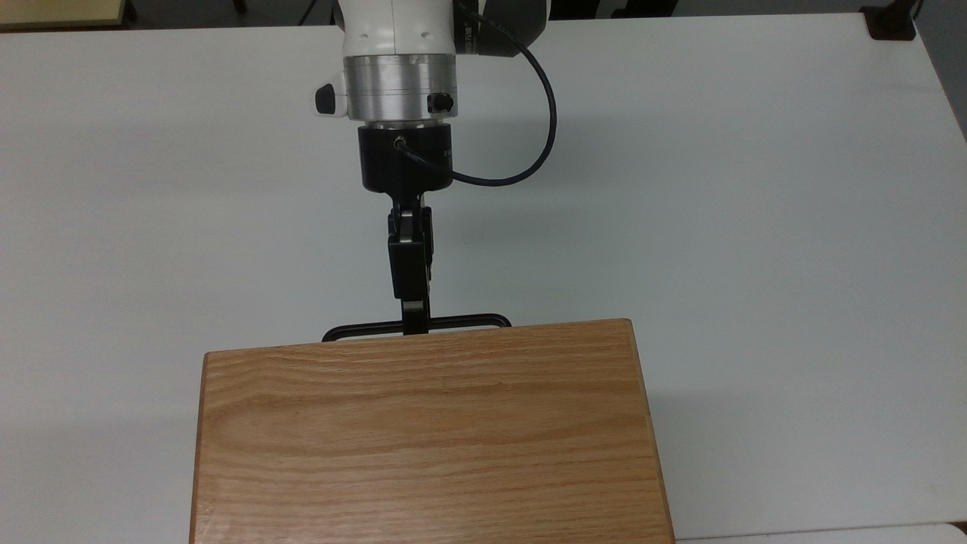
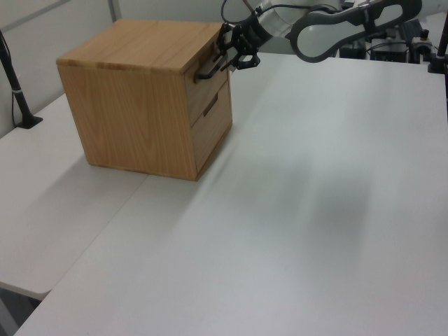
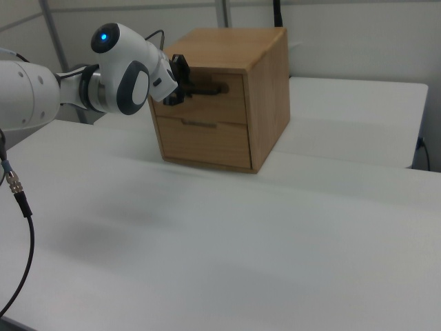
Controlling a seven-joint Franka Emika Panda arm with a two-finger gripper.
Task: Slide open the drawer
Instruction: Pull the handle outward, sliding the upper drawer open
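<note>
My gripper grabs the upper drawer by its black bar handle next, to slide the drawer open from the cabinet.
The drawer is the upper of two in a light oak cabinet, its front flush with the cabinet face. Its long black bar handle pokes out beyond the cabinet top in the top view and also shows as the handle. My gripper reaches the handle's middle from the far side of the table. In the right view my gripper is open, one finger above the bar and one below. The left view has the gripper at the handle's middle.
A second drawer lies below the first. The cabinet stands on a wide white table. A black clamp post stands at the left view's left edge, and a black mount sits at the table's far corner.
</note>
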